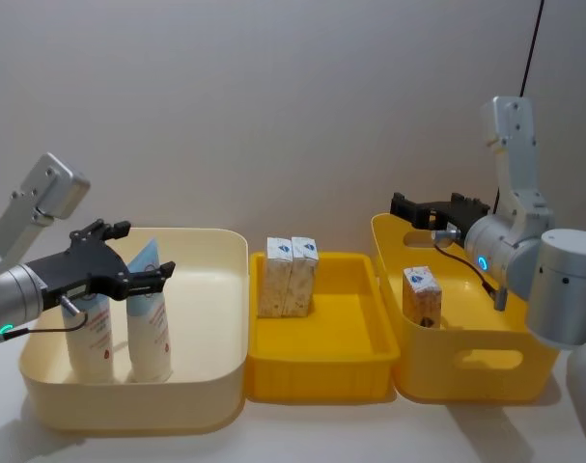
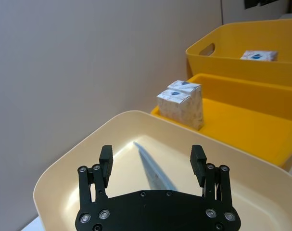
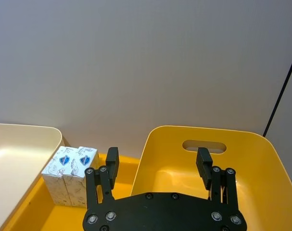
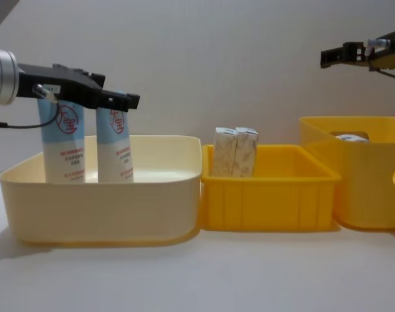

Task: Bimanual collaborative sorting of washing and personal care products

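Observation:
The robot's left gripper should next grab the tube below its fingers by the tube's blue upper part point(image 1: 145, 259), because the sides of the cream bin rise around the bottom of the tube.
Two pale-blue-and-white tubes point(image 1: 93, 333) point(image 1: 150, 333) stand upright in the cream bin point(image 1: 225, 318) on the left. My left gripper point(image 1: 143, 249) hovers open just over them; the crimped end of one tube point(image 2: 153, 168) shows below the gap between its fingers, untouched. A pair of white speckled boxes point(image 1: 289, 277) stands at the back of the middle yellow tray point(image 1: 321, 371). A third box point(image 1: 423, 294) stands in the right yellow bin point(image 1: 466, 371). High above that bin's far rim, my right gripper point(image 1: 408, 212) is open and holds nothing.
The three containers sit side by side, nearly touching, on a white table before a plain wall. The front of the middle tray point(image 4: 269, 208) holds nothing. A black cable point(image 1: 532, 43) hangs down the wall behind the right arm.

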Action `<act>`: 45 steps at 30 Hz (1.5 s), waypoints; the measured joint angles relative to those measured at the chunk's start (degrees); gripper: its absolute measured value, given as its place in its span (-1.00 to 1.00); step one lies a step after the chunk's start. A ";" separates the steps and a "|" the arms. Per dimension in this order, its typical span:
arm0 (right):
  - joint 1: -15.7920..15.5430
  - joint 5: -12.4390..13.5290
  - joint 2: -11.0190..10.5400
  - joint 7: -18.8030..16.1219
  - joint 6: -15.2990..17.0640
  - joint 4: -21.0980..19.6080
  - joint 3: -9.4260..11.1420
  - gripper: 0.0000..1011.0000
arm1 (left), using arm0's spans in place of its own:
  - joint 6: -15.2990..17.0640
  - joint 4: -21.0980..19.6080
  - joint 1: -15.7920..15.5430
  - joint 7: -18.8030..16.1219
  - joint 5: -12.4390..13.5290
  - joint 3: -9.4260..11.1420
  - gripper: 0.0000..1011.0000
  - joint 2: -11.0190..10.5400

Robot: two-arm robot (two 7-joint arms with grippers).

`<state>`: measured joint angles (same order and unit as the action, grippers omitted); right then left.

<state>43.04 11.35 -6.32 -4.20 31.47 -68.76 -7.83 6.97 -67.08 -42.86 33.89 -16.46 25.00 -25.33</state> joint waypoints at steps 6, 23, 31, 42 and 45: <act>0.00 0.00 0.00 0.00 0.00 0.00 0.00 0.98 | 2.48 1.41 -0.67 -2.11 1.02 0.30 0.98 0.46; 0.00 0.00 0.00 0.00 0.00 0.00 0.00 0.98 | 6.25 5.47 -2.40 -3.84 3.44 1.55 0.98 1.96; 0.00 0.00 0.00 0.00 0.00 0.00 0.00 0.98 | 6.18 6.05 -2.49 -3.61 4.00 1.74 0.98 2.35; 0.00 0.00 0.00 0.00 0.00 0.00 0.00 0.98 | 5.77 6.41 -2.50 -3.37 4.39 1.84 0.79 2.65; 0.00 0.00 0.00 0.00 0.00 0.00 0.00 0.98 | 5.69 6.47 -2.50 -3.33 4.46 1.86 0.65 2.69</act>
<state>43.04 11.36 -6.32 -4.20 31.47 -68.76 -7.83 12.65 -60.60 -45.36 30.56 -12.01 26.85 -22.64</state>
